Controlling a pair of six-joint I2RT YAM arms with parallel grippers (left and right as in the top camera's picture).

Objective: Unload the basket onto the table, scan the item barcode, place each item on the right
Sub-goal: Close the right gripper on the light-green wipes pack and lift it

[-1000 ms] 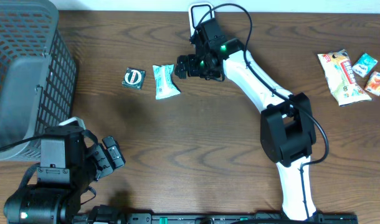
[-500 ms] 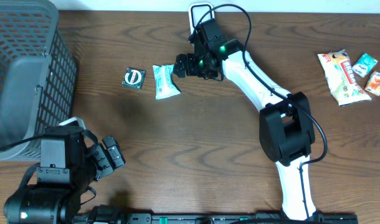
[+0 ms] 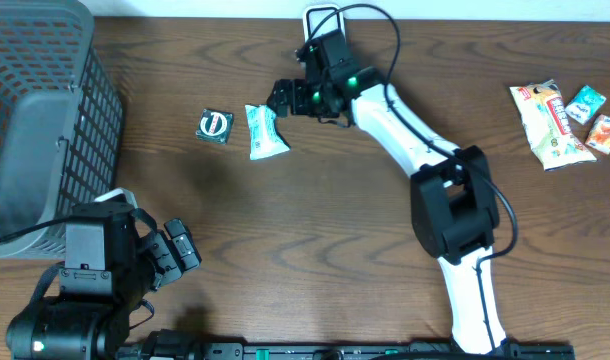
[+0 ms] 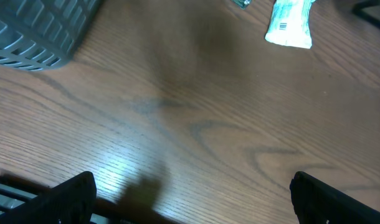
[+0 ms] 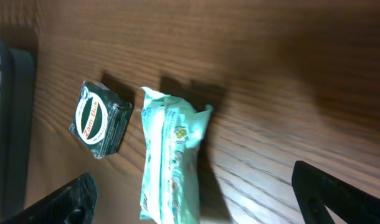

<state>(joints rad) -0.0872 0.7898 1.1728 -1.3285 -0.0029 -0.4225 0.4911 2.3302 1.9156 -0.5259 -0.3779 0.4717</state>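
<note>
The packet's near end, which has the barcode, should stay uncovered for scanning, so my right gripper should next grab the pale green packet across its width (image 3: 264,132) (image 5: 171,164) by its long sides.
A pale green packet (image 3: 266,131) lies flat on the wooden table, left of centre at the back. In the right wrist view the packet (image 5: 171,155) sits between the two spread fingers, touching neither. My right gripper (image 3: 285,98) hovers open just right of the packet's far end; in its own view the right gripper (image 5: 199,202) holds nothing. A small dark green square pack (image 3: 215,125) lies left of the packet. My left gripper (image 3: 175,255) rests open at the front left. In its wrist view the left gripper (image 4: 193,199) is empty over bare wood, with the packet (image 4: 289,25) far ahead.
A grey mesh basket (image 3: 35,110) fills the left side. Three snack packets (image 3: 555,125) lie at the far right edge. A white device with a dark-rimmed panel lies at the back edge behind the right gripper.
My right gripper has moved a little left and toward the back, closer to the green packet. The left arm and the items have not moved.
</note>
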